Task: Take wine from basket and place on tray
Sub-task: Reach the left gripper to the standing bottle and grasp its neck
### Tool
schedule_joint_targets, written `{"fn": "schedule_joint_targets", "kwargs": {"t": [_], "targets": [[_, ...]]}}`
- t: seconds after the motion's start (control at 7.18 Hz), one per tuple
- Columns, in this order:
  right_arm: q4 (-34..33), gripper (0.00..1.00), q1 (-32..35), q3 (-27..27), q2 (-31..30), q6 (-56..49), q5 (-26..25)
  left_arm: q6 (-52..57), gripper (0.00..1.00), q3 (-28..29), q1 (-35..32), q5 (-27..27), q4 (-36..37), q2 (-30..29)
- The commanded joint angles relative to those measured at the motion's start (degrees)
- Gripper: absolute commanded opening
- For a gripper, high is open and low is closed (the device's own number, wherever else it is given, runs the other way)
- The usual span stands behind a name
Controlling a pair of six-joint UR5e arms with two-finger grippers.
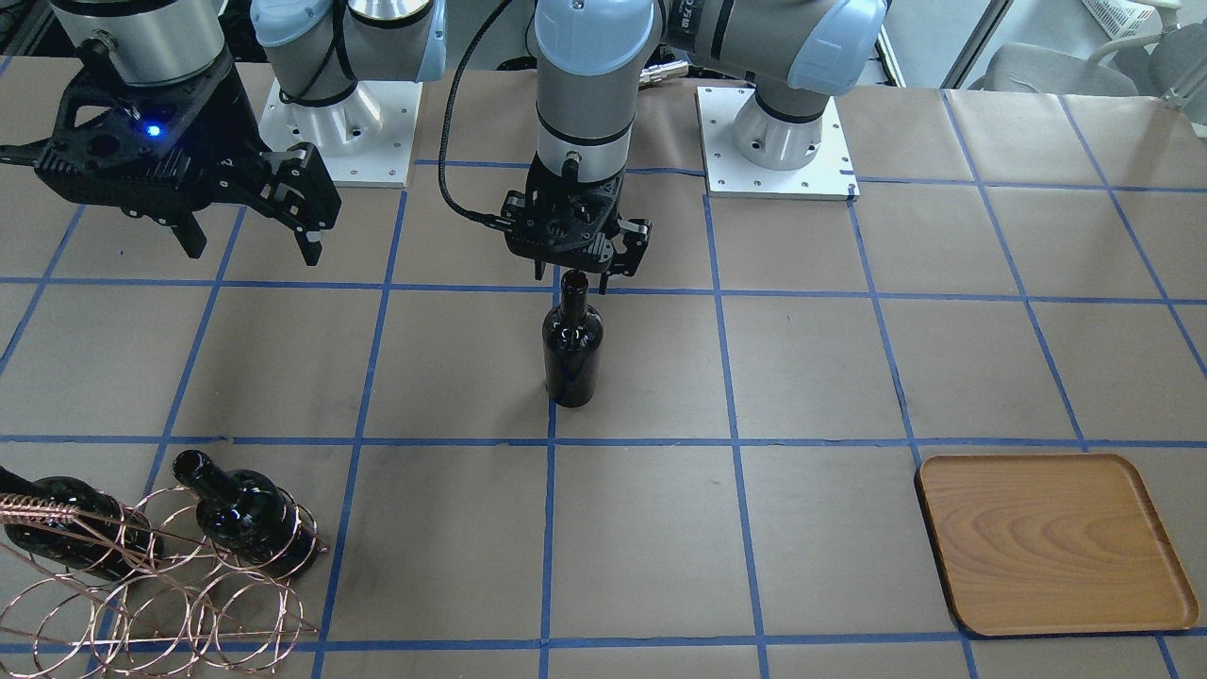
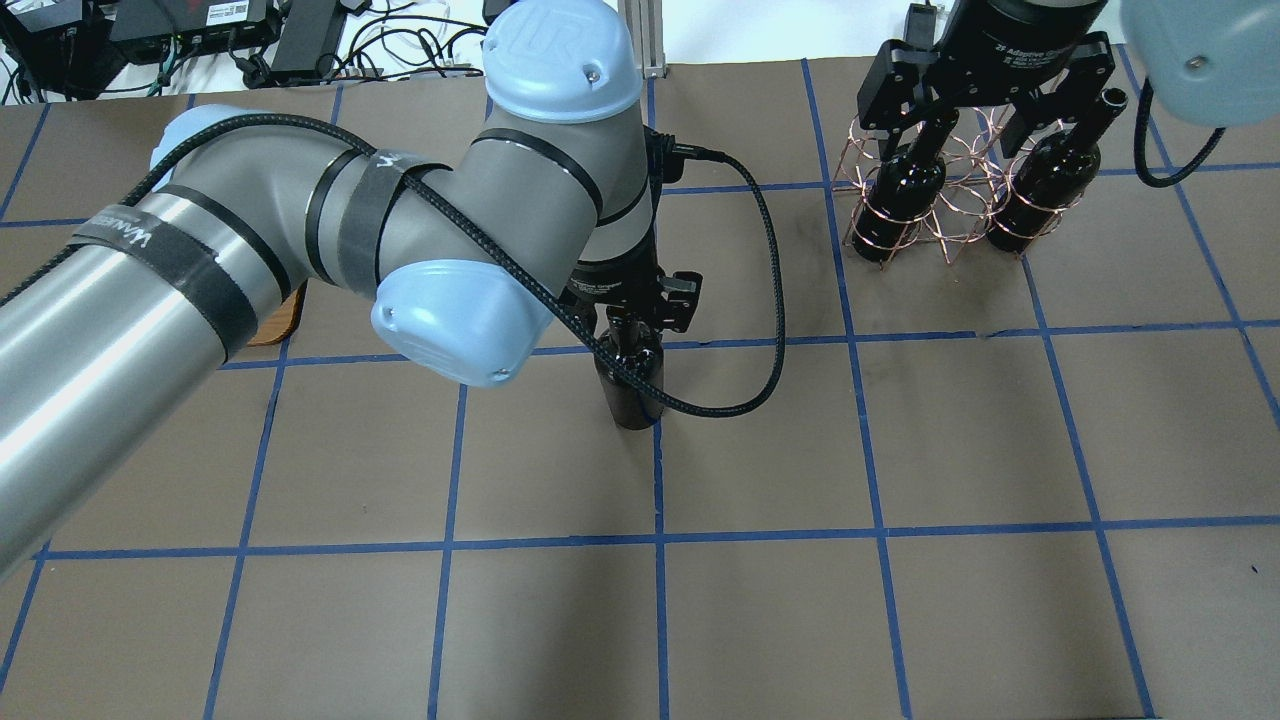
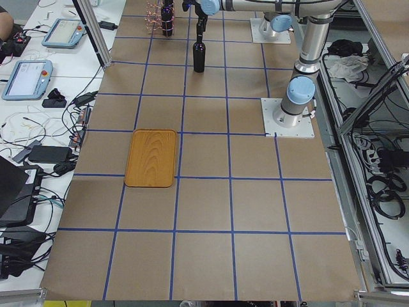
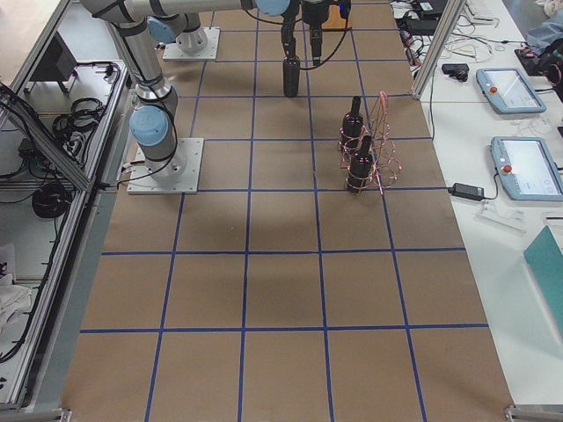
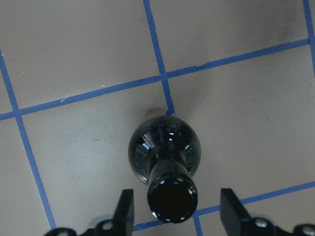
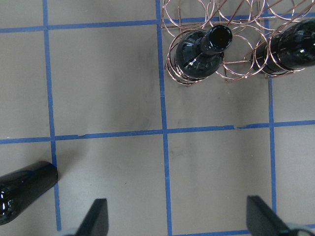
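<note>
I should next grab the wine bottle by its slim neck [image 1: 574, 296] with my left gripper, since a wide round body [image 1: 571, 360] is below. Then I can put the bottle on the tray.
One black wine bottle [image 1: 572, 351] stands upright on the table's middle, away from the basket; it also shows in the left wrist view [image 5: 165, 150]. My left gripper [image 1: 577, 279] is open and straddles its neck from above, with its fingers [image 5: 125, 210] clear of the glass on both sides. Two more bottles [image 1: 250, 517] [image 1: 57, 528] sit in the copper wire basket [image 1: 160, 589]. My right gripper [image 1: 283, 212] hangs open and empty, high above the table near the basket [image 6: 197, 14]. The wooden tray [image 1: 1056, 542] lies empty.
Brown paper with blue tape lines covers the table. The two arm bases [image 1: 778, 141] [image 1: 344, 132] stand on white plates at the robot's edge. The left arm's cable [image 2: 770, 300] loops beside the standing bottle. Pendants and cables lie on side benches [image 3: 38, 70].
</note>
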Motion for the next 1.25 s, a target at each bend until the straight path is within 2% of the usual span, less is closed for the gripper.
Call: {"fn": "schedule_joint_targets", "kwargs": {"t": [0.0,0.14,0.42,0.7,1.11], "targets": [[0.06,1.00,0.00,0.00,-0.09,0.00,-0.32,0.13,0.65,-0.04,0.23,0.08,0.88,-0.55],[0.06,1.00,0.00,0.09,-0.26,0.52,-0.32,-0.13,0.57,0.13,0.23,-0.01,0.88,-0.82],[0.41,1.00,0.00,0.09,-0.27,1.05,-0.41,0.22,0.55,0.13,0.32,0.08,2.28,-1.00],[-0.29,1.00,-0.35,0.09,-0.18,0.71,-0.41,0.22,0.00,0.13,0.32,-0.01,2.37,-1.17],[-1.08,1.00,-0.35,0.09,0.00,0.79,-0.14,0.48,0.00,1.09,1.02,0.60,2.29,-0.74]]}}
